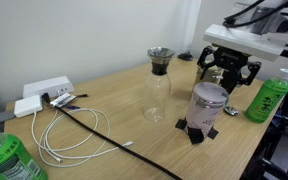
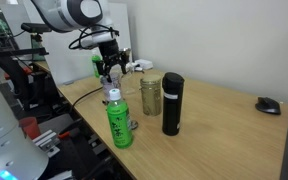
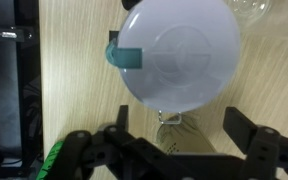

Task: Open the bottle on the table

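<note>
My gripper should next grab the white cap by the edge of the cap's rim nearest my fingers and leave the teal tab free, to lift the bottle open.
The bottle point(image 1: 206, 106), squat and whitish-grey with black tape around its foot and a broad white cap, stands upright on the wooden table point(image 1: 104, 105). My gripper point(image 1: 227, 74) hovers just above and beside its cap, open and empty. In the wrist view the round white cap point(image 3: 179, 50) fills the upper middle, with a teal tab at its left edge. My open fingers point(image 3: 179, 128) lie below the cap in that picture, not around it. In an exterior view my gripper point(image 2: 109, 72) hangs over the table; the bottle shows there just below it, partly behind a green bottle.
A clear glass carafe point(image 1: 159, 82) with a dark funnel top stands beside the bottle. Slim green bottles stand near the arm point(image 1: 267, 96) and at the front corner point(image 1: 9, 160). A white power strip point(image 1: 42, 92) with cables lies on the table. A tall black flask point(image 2: 172, 103) and a mouse point(image 2: 269, 104) are also on it.
</note>
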Motion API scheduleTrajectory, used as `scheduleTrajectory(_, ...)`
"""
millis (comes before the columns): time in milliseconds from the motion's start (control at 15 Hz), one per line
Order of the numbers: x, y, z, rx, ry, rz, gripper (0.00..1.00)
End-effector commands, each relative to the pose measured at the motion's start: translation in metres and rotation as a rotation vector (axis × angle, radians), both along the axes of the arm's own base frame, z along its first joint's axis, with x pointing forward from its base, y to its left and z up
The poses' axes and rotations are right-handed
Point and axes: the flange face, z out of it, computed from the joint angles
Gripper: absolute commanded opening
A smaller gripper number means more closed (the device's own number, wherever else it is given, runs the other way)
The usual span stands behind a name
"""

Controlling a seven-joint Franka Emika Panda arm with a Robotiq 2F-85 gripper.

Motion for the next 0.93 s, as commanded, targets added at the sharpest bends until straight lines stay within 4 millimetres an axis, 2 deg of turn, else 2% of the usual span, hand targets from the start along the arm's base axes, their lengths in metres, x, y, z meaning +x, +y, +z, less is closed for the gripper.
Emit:
scheduleTrajectory(0,0.0022,-0.0004,-0.0054,0.004,-0.011,-0.011,0.68)
scheduleTrajectory(600,0.0022,-0.0009,-0.007,0.002,-0.01,-0.014,0.05)
scheduleTrajectory(667,0.0019,-0.0018,-0.0072,0.0,-0.007,-0.015,0.01)
scheduleTrajectory(733,0.002,-0.0025,-0.0071,-0.001,-0.006,-0.016,0.06)
scheduleTrajectory(867,0.0016,-0.0037,-0.007,-0.006,-0.001,-0.014,0.06)
